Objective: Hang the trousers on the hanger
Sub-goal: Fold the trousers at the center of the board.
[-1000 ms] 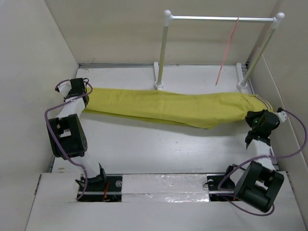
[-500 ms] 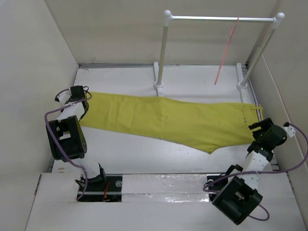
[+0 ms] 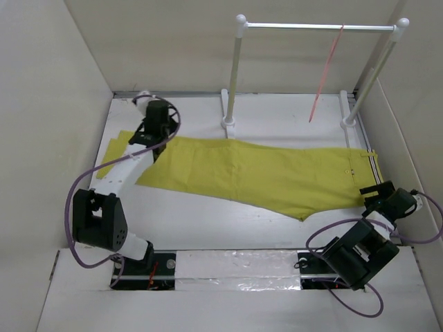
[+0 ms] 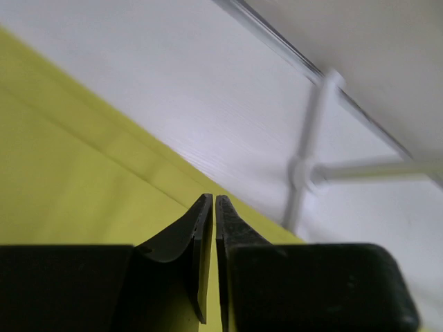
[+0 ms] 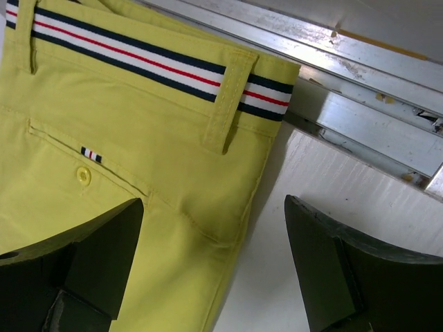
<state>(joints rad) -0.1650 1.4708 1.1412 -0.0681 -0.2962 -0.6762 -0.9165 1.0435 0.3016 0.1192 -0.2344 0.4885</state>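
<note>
My right gripper grips the trousers' near waist corner [image 5: 230,202] just below the striped waistband [image 5: 138,59] next, to fold the waist over the legs for the hanger.
The mustard-yellow trousers [image 3: 263,173] lie flat across the table, legs to the left and waist to the right. In the right wrist view their striped waistband [image 5: 138,59] and a buttoned back pocket show. The pink hanger [image 3: 325,69] hangs from the metal rail [image 3: 318,27] at the back right. My left gripper [image 3: 160,130] hovers over the far edge of the trouser leg [image 4: 69,173]. Its fingers [image 4: 201,228] are shut with no cloth pinched between them. My right gripper [image 5: 213,207] stands open over the near waist corner, touching nothing.
The rail's white posts stand on feet [image 3: 227,123] just behind the trousers. One foot shows in the left wrist view [image 4: 303,173]. Beige walls close in the left, back and right. An aluminium track [image 5: 360,90] runs along the table's right edge.
Both grippers let go and the trousers dropped flat. The left arm swung from the leg end toward the right, opened, then shut. The right gripper opened and drew back to the near right.
</note>
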